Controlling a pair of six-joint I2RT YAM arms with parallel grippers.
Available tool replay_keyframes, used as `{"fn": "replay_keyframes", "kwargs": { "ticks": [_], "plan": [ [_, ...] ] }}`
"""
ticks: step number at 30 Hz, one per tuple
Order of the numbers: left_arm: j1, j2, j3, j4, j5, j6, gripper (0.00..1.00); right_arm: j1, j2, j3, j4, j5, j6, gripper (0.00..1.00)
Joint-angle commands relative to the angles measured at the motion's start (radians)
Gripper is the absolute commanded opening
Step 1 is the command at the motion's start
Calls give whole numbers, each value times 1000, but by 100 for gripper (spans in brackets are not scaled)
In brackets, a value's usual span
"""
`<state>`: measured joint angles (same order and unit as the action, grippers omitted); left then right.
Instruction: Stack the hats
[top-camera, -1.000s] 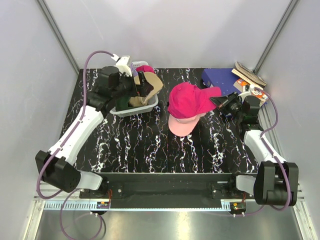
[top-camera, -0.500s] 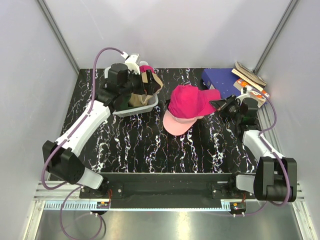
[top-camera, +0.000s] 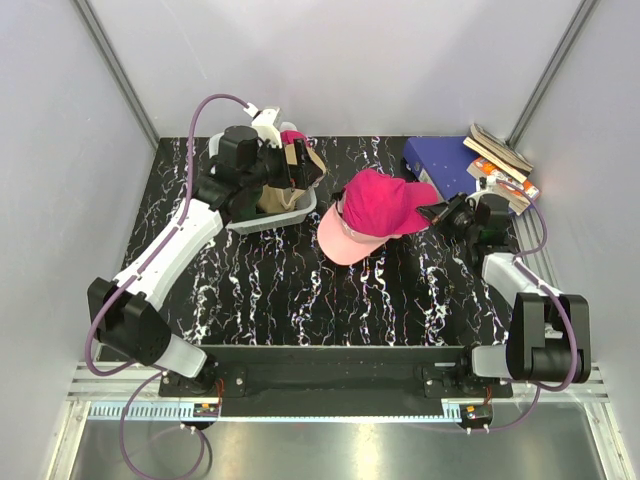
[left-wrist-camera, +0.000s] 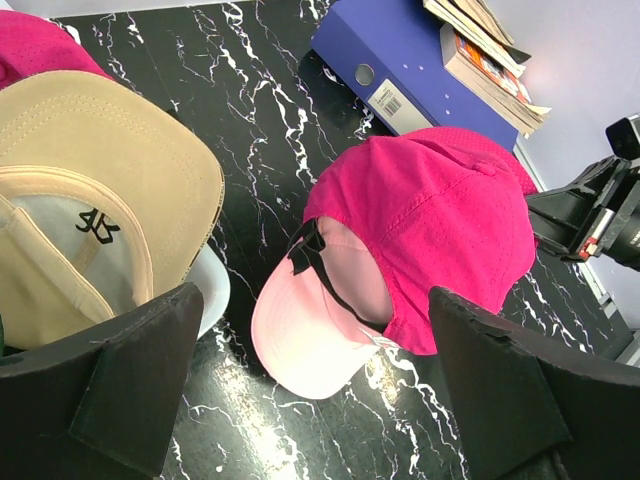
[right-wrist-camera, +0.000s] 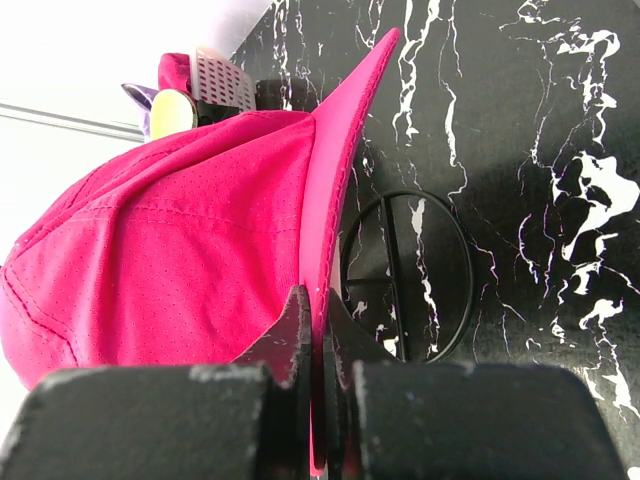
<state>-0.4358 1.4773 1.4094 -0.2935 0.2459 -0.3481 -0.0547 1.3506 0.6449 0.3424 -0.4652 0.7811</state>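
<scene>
My left gripper picks up the tan cap (left-wrist-camera: 100, 170) at its rear edge by the strap (left-wrist-camera: 58, 266) next, which leaves the cap's brim free for handover and stacking.
A magenta cap (top-camera: 385, 200) sits over a light pink cap (top-camera: 338, 243) at mid-table; both also show in the left wrist view, the magenta cap (left-wrist-camera: 440, 215) over the pink cap (left-wrist-camera: 300, 345). My right gripper (top-camera: 440, 213) is shut on the magenta cap's brim (right-wrist-camera: 345, 150), jaws pinched flat on it (right-wrist-camera: 320, 345). My left gripper (top-camera: 297, 163) hovers open and empty above the grey basket (top-camera: 262, 222), fingertips wide apart (left-wrist-camera: 320, 400). A tan cap (left-wrist-camera: 100, 170) lies in the basket, with another magenta cap (left-wrist-camera: 35, 45) behind it.
A blue binder (top-camera: 440, 157) and stacked books (top-camera: 500, 150) lie at the back right; they also show in the left wrist view, binder (left-wrist-camera: 420, 70) and books (left-wrist-camera: 490, 45). A black ring (right-wrist-camera: 400, 275) lies on the table under the held brim. The basket's white rim (left-wrist-camera: 212, 290) is near my left finger.
My right gripper has turned the magenta cap, its brim swinging toward the front, and the pink cap beneath turned with it, its brim swinging left. My left gripper shifted a little sideways above the basket.
</scene>
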Motion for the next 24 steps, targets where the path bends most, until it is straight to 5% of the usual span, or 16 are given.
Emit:
{"fn": "replay_keyframes", "kwargs": {
  "ticks": [1,4,7,8,10,18,24],
  "plan": [
    [-4,8,28,48,-3,-8,99,-10,62,-10,-187,136,-125,0],
    [-3,8,26,45,-3,-8,99,-10,68,19,-215,109,-124,1],
    [-3,8,26,39,-11,-8,99,-10,45,42,-240,105,-132,38],
    [-3,6,28,39,-16,-8,99,-10,36,45,-243,108,-132,60],
    [-3,6,28,34,-20,-6,99,-10,0,42,-247,128,-137,71],
    [31,5,46,-2,-59,4,99,-11,-160,52,-322,302,-169,91],
    [118,0,49,-36,-77,9,99,-16,-306,76,-425,511,-189,92]
  ]
}}
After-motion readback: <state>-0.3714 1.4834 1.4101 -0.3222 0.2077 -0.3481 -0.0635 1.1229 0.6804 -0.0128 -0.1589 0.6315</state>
